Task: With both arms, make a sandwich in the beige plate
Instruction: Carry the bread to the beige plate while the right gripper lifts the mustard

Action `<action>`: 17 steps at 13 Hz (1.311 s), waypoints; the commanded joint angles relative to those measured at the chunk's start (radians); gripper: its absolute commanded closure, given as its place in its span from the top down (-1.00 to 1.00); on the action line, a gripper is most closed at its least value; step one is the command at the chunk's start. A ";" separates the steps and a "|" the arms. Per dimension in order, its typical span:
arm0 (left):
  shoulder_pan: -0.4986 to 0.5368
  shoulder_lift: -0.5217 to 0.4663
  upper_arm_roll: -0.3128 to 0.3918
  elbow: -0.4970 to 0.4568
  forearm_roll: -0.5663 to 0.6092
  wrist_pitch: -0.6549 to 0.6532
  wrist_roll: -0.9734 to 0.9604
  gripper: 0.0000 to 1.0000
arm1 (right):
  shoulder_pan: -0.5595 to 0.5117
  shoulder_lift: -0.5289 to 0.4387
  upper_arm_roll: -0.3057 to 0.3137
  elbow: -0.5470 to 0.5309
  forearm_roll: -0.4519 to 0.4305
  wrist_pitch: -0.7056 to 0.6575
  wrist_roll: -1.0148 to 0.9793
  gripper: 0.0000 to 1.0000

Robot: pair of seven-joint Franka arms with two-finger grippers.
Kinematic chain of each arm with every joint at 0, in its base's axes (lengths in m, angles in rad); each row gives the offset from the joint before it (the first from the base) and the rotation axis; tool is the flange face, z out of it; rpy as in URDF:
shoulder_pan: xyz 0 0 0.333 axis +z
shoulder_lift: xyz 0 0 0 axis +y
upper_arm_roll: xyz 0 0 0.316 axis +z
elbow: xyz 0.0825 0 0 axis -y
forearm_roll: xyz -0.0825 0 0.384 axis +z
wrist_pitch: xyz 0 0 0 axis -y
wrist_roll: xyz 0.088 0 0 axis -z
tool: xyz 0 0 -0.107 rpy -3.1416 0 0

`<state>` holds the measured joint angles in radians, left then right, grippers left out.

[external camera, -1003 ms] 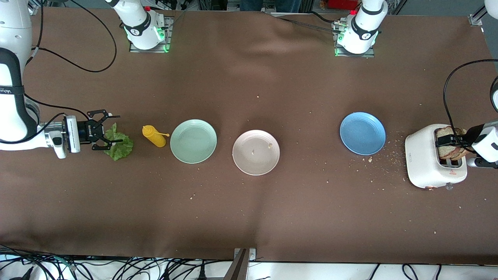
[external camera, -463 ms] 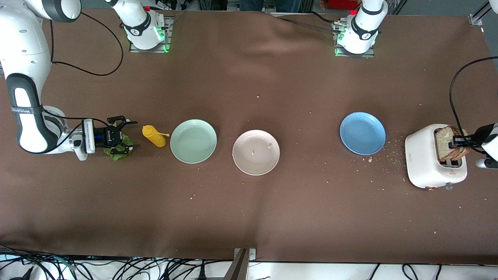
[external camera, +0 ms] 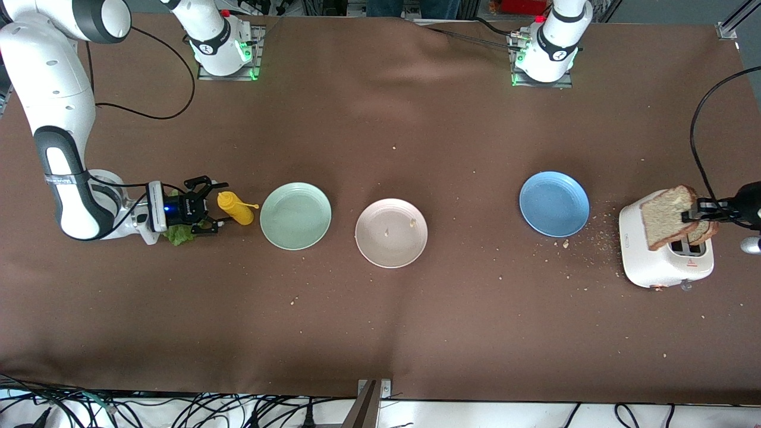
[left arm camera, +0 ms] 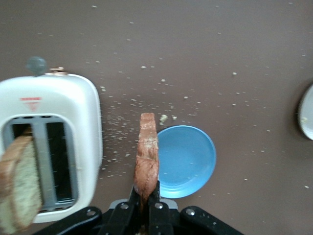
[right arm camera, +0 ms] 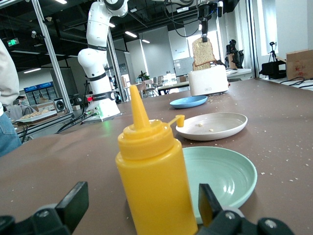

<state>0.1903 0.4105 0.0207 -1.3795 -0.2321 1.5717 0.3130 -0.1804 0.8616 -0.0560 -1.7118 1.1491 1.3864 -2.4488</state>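
My right gripper grabs the yellow bottle by its straight-sided body (right arm camera: 155, 192) below the cap next, as its top slopes into a thin cone nozzle (right arm camera: 139, 107).
My left gripper (external camera: 697, 213) is shut on a brown toast slice (external camera: 666, 217) and holds it above the white toaster (external camera: 654, 261). In the left wrist view the slice (left arm camera: 146, 152) is edge-on between the shut fingers of the left gripper (left arm camera: 145, 195). A second slice (external camera: 704, 232) stands in the toaster slot (left arm camera: 19, 183). The beige plate (external camera: 380, 252) holds only crumbs. The green lettuce (external camera: 176, 235) lies on the table, mostly hidden under my right gripper (external camera: 211, 203). The right gripper is open, its fingers on either side of the yellow bottle (right arm camera: 154, 171).
The yellow squeeze bottle (external camera: 236, 208) stands upright between the lettuce and the mint-green plate (external camera: 295, 238). The blue plate (external camera: 554, 204) sits between the beige plate and the toaster. Crumbs lie around the toaster and the blue plate.
My left gripper has lifted the toast slice up out of the toaster. My right gripper has moved from over the lettuce to the yellow bottle, still open.
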 commanded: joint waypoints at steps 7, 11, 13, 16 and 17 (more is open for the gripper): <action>-0.375 0.298 0.002 0.025 -0.493 0.071 -0.114 -1.00 | -0.017 0.031 0.013 0.037 0.015 -0.055 -0.053 -1.00; -0.486 0.329 0.002 0.025 -0.651 0.260 -0.389 -1.00 | -0.019 0.016 -0.016 0.168 -0.090 -0.170 0.106 -1.00; -0.515 0.338 0.002 0.025 -0.732 0.272 -0.408 -1.00 | -0.017 0.014 -0.016 0.265 -0.155 -0.213 0.187 -1.00; -0.584 0.362 0.001 0.022 -0.771 0.407 -0.413 -1.00 | 0.001 -0.025 -0.008 0.280 -0.155 -0.214 0.327 -1.00; -0.600 0.376 0.001 0.023 -0.806 0.445 -0.410 -1.00 | 0.018 -0.038 -0.008 0.306 -0.158 -0.211 0.402 -1.00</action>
<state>-0.3690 0.7515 0.0089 -1.3812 -0.9720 1.9596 -0.0825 -0.1838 0.8587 -0.0706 -1.4377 1.0131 1.1884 -2.1575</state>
